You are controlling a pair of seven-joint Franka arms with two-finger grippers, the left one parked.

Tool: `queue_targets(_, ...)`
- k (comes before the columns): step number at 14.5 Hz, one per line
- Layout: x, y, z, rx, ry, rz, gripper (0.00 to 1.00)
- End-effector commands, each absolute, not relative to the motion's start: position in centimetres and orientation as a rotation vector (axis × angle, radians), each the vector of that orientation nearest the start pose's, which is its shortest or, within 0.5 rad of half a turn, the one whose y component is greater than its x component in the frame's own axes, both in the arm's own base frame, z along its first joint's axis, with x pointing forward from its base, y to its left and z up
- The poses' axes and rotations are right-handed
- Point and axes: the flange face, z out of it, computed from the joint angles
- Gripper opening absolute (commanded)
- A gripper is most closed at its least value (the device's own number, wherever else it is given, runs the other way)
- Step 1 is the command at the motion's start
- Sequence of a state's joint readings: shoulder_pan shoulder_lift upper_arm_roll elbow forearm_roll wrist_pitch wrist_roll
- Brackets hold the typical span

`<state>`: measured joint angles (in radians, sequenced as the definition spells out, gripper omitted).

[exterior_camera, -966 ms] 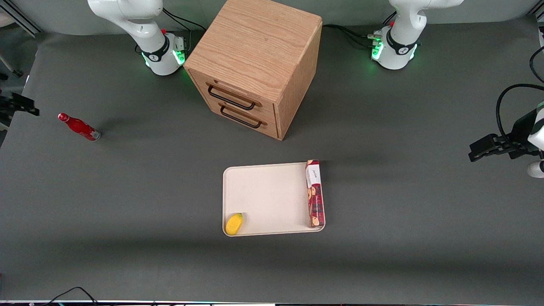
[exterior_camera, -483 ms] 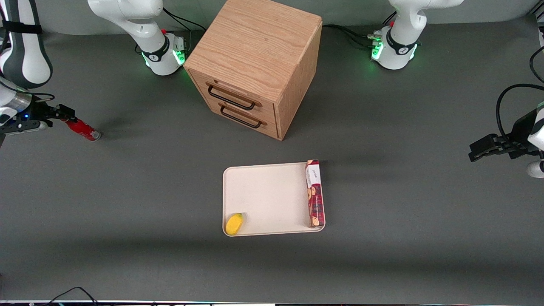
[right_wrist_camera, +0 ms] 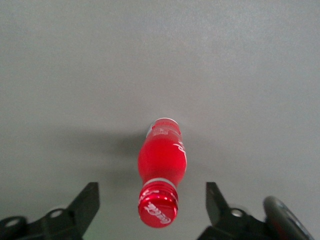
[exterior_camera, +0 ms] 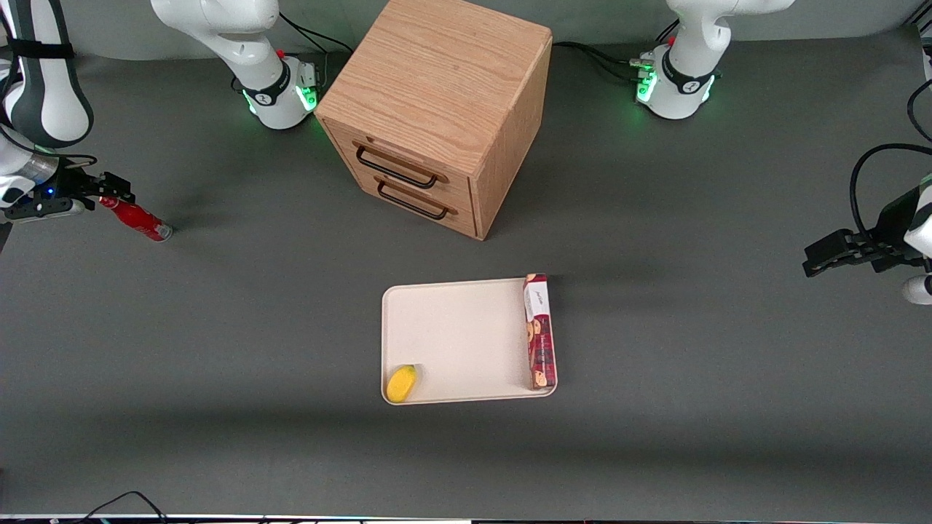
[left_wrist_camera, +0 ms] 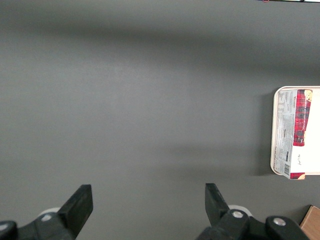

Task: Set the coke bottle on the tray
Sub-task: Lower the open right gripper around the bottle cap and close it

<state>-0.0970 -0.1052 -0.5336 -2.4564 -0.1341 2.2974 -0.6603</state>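
The coke bottle should go onto the cream tray (exterior_camera: 459, 335), so my gripper should next pick it up by its red cap (exterior_camera: 108, 201).
The coke bottle (exterior_camera: 138, 220) is small, glossy red with a red cap and silvery base. It stands upright on the grey table toward the working arm's end. In the right wrist view the bottle (right_wrist_camera: 161, 165) points its cap at the camera. My gripper (exterior_camera: 109, 191) is open at the bottle's cap end; in the wrist view (right_wrist_camera: 152, 202) its two black fingers stand wide apart on either side of the cap without touching it. The cream tray (exterior_camera: 459, 335) lies near the table's middle, nearer the front camera than the cabinet.
A wooden drawer cabinet (exterior_camera: 437, 109) stands between the two arm bases. On the tray lie a dark-red cookie box (exterior_camera: 539, 331) along one edge and a yellow fruit-like object (exterior_camera: 401, 383) in a corner. The tray edge and box show in the left wrist view (left_wrist_camera: 296, 132).
My right arm moved down and sideways and reached the bottle's cap end. The bottle has not moved.
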Motion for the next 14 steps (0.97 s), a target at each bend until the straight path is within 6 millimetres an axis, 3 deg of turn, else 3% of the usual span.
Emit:
queue_targets(1, 36.5, -27.3, 32.9, -3.133, -0.266, 0.100, 0.51)
queue_targets(3, 36.5, -27.3, 32.9, -3.137, -0.278, 0.106, 0.09)
queue_targets(4, 36.5, -27.3, 32.9, -3.142, -0.290, 0.110, 0.00)
queue_targets(7, 36.6, -27.2, 33.0, -3.153, -0.321, 0.127, 0.00)
queue_targets(9, 37.2, -26.7, 34.2, -3.153, -0.334, 0.120, 0.00)
queue_targets(11, 39.6, -25.9, 38.9, -3.150, -0.375, 0.146, 0.00)
queue_targets(14, 44.6, -22.8, 48.5, -3.131, -0.450, 0.158, 0.00)
